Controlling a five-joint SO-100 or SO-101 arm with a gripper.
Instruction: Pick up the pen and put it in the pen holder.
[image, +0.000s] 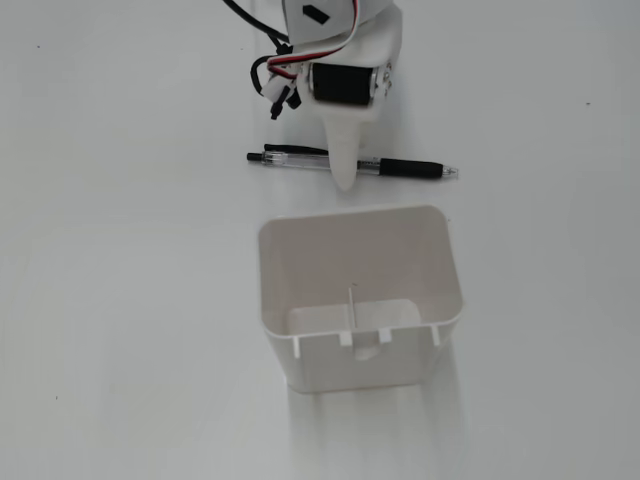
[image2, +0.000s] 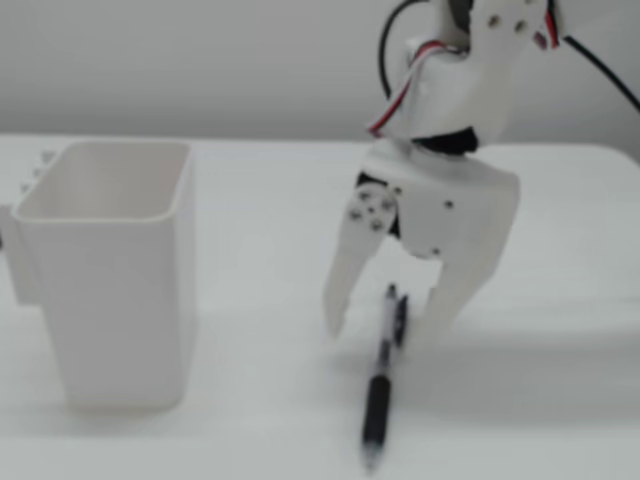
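I next need to grab the pen with my gripper by the middle of its clear body (image: 368, 166), so that I can put it in the pen holder.
A clear ballpoint pen (image: 400, 168) with a black grip and black clip lies flat on the white table, just beyond the holder; it also shows in a fixed view (image2: 382, 385). The white rectangular pen holder (image: 400, 250) stands upright and empty, also seen at the left in a fixed view (image2: 120, 260). My white gripper (image2: 382, 328) is open, lowered over the pen's middle with one finger on each side of it, tips near the table. From above, one finger (image: 345, 160) covers part of the pen.
Black and red cables (image: 275, 75) hang off the arm's wrist behind the pen. White table (image: 120, 300) spreads around on all sides.
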